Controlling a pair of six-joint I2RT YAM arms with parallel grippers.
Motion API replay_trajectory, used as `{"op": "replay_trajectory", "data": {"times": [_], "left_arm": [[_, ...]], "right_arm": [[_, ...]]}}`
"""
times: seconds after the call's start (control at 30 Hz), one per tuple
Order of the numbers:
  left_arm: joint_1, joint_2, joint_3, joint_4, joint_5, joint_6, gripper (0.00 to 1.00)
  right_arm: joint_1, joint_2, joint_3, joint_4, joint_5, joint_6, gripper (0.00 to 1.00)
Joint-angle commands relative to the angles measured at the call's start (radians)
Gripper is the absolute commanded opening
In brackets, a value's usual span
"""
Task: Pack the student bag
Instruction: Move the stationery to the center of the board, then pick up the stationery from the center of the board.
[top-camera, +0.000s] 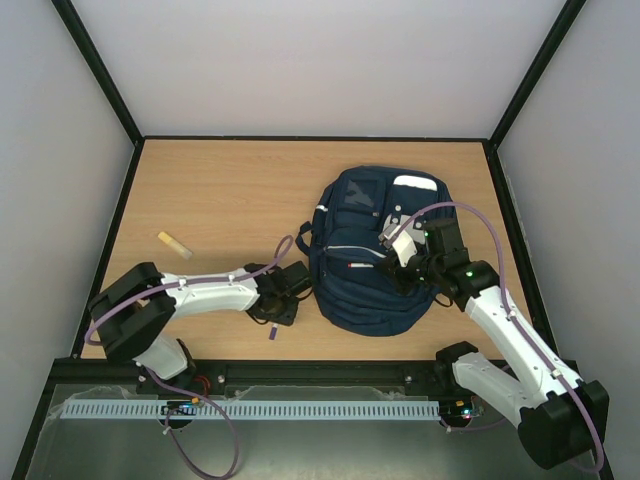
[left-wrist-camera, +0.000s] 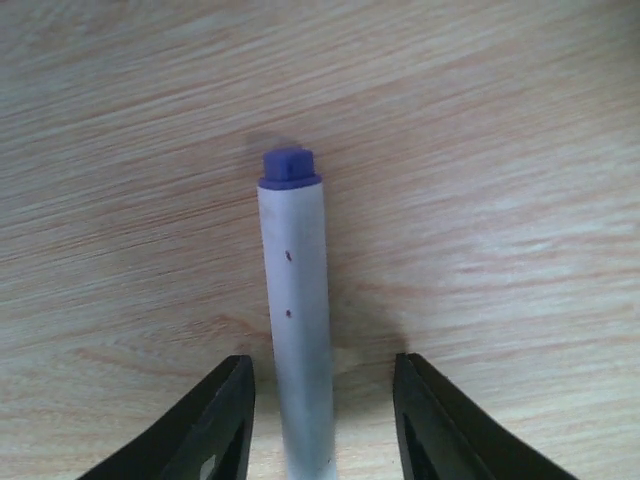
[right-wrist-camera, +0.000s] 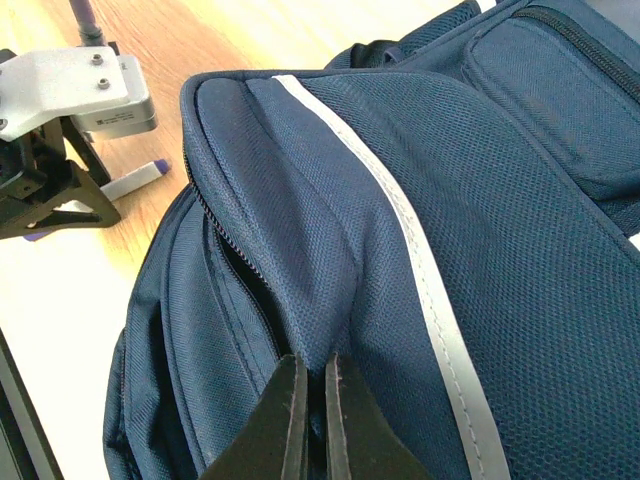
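Both fingers of my left gripper are on either side of its white body, meeting their shadows on the wood, so it is now time to close on the marker.
The student bag, navy with white stripes, lies on the right half of the table. A zip on it gapes in the right wrist view. My right gripper is shut on a pinched fold of the student bag beside that zip. On the wood left of the bag lies a white marker with a blue cap. My left gripper is open around the marker, with a gap at each finger and the marker nearer the left one. From above, the left gripper is low over the table by the bag's left edge.
A small tan block lies at the left of the table. A dark strap sticks out from the bag's left side. Black-framed walls close in the table on three sides.
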Motion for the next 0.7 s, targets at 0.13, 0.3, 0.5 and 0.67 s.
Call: {"op": "replay_trajectory", "data": {"times": [0.13, 0.3, 0.5, 0.67], "left_arm": [[-0.02, 0.027, -0.015, -0.036, -0.06, 0.008, 0.03], [-0.021, -0.015, 0.001, -0.076, -0.109, 0.01, 0.02], [-0.088, -0.246, 0.062, -0.03, -0.203, 0.066, 0.02], [-0.172, -0.354, 0.123, 0.203, -0.192, 0.319, 0.02]], "right_arm": [[-0.003, 0.007, -0.006, 0.005, -0.029, -0.007, 0.01], [-0.002, 0.017, -0.006, 0.006, -0.036, -0.001, 0.01], [-0.003, -0.017, 0.012, 0.004, -0.032, 0.008, 0.01], [-0.003, 0.004, 0.102, -0.05, -0.015, 0.003, 0.01]]}}
